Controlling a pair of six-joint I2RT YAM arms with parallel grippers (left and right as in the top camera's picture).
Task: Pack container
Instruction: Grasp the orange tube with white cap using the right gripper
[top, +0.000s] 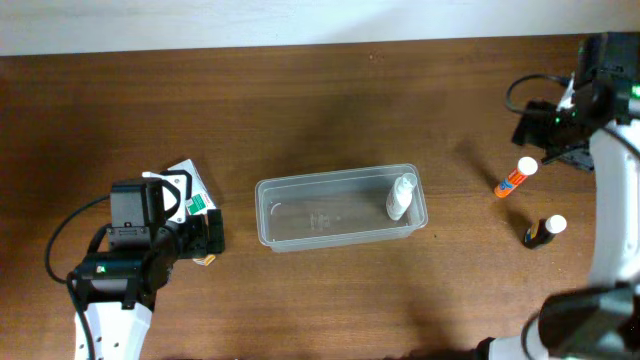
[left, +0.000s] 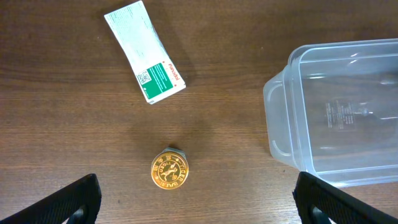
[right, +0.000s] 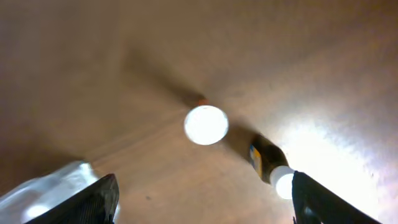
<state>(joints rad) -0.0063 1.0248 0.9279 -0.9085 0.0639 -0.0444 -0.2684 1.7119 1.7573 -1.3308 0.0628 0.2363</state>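
My right gripper grabs the orange tube by its white-capped end (top: 525, 168) next, so its base stays free to stand in the container (top: 340, 212).
The clear plastic container (top: 340, 212) sits mid-table with a small white bottle (top: 400, 197) standing in its right end; it also shows in the left wrist view (left: 336, 115). My left gripper (left: 196, 208) is open and empty, above a small gold-lidded jar (left: 170, 169) and a white and green packet (left: 144, 51). The packet shows in the overhead view (top: 190, 195) beside the left arm. My right gripper (right: 202, 199) is open and empty, over an orange white-capped tube (top: 515, 177) and a dark white-capped bottle (top: 544, 231). The right wrist view shows the tube's cap (right: 206, 124) and the dark bottle (right: 268, 163).
The brown wooden table (top: 320, 110) runs to a pale wall at the back. The left arm's body (top: 135, 255) stands at the front left and the right arm (top: 600, 150) along the right edge.
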